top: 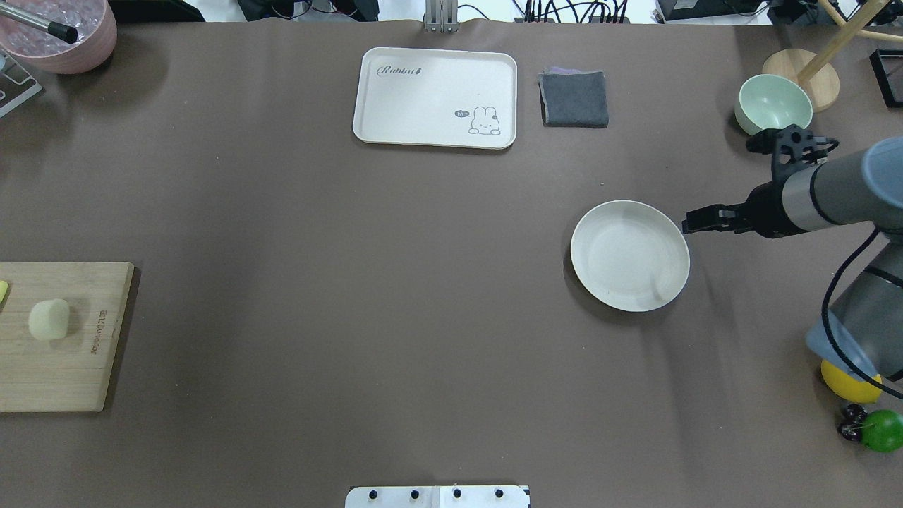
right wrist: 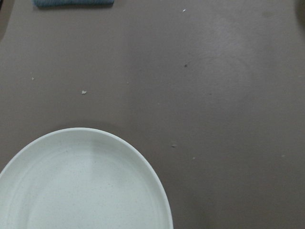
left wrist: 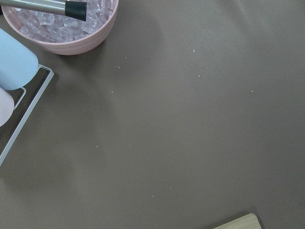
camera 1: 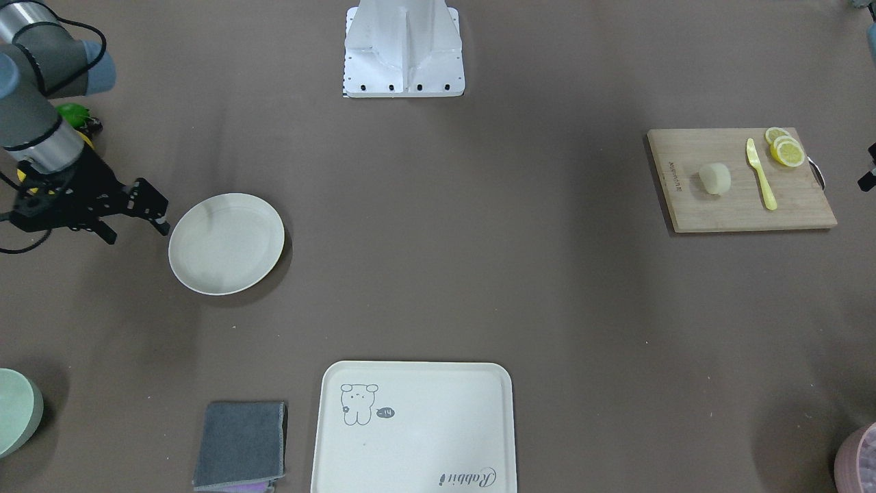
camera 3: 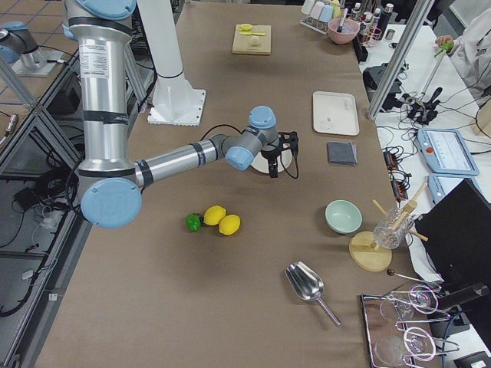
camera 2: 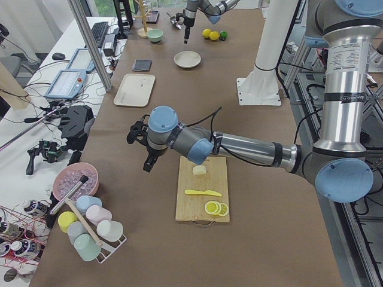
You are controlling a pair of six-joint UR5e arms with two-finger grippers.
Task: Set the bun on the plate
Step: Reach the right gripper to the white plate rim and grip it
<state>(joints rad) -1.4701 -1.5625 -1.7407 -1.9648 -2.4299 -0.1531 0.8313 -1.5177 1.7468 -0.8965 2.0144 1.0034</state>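
I should grab the round cream plate by its rim (camera 1: 185, 231) with my right gripper next. Then I can bring the plate over for the bun (camera 1: 714, 179).
The bun (camera 1: 714, 179) (top: 49, 319) lies on a wooden cutting board (camera 1: 787, 212) at the table's left end. Across the table, on the right side, sits the round cream plate (camera 1: 226, 243) (top: 629, 255), with nothing on it; the right wrist view shows its rim (right wrist: 143, 164). My right gripper (camera 1: 135, 231) (top: 688, 226) hangs open just outside the plate's rim, nothing between its fingers. My left gripper (camera 2: 147, 162) hovers over bare table beside the board, away from the bun (camera 2: 199, 170); I cannot tell whether it is open or shut.
A yellow knife (camera 1: 761, 174) and lemon slices (camera 1: 786, 149) share the board. A rabbit tray (top: 435, 97), grey cloth (top: 573, 99) and green bowl (top: 772, 104) line the far side. Lemons (camera 3: 222, 220) lie near the right arm. A pink ice bowl (left wrist: 62, 24) stands far left.
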